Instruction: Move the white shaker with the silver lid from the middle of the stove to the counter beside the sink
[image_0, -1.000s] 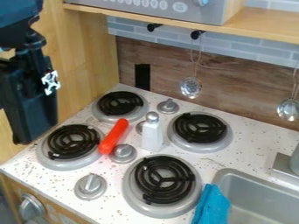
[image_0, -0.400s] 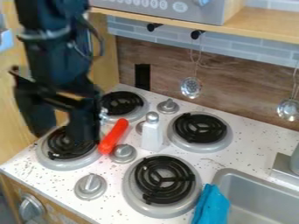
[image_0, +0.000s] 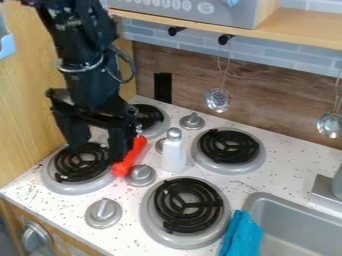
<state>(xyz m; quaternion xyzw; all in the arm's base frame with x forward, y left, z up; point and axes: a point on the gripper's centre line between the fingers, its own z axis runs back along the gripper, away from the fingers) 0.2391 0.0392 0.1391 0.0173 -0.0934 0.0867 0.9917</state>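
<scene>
My gripper grabs the white shaker's grey metal top next, to move the shaker across the stove.
The black gripper hangs over the left front burner, its two fingers apart with nothing seen between them. Its right finger stands in front of part of a red-orange object, long and rounded, that lies slanted between the left burners and a knob; whether they touch I cannot tell. Just right of that object a white shaker with a grey metal top stands upright. A blue cloth drapes over the sink's left edge.
Four black coil burners, including the front right one, and several grey knobs rise from the speckled counter. The sink is at lower right. Metal utensils hang below the wooden shelf.
From the left edge the arm has come rightward, and its gripper now stands over the left front burner, partly in front of the red-orange object. The objects on the counter stay in place.
</scene>
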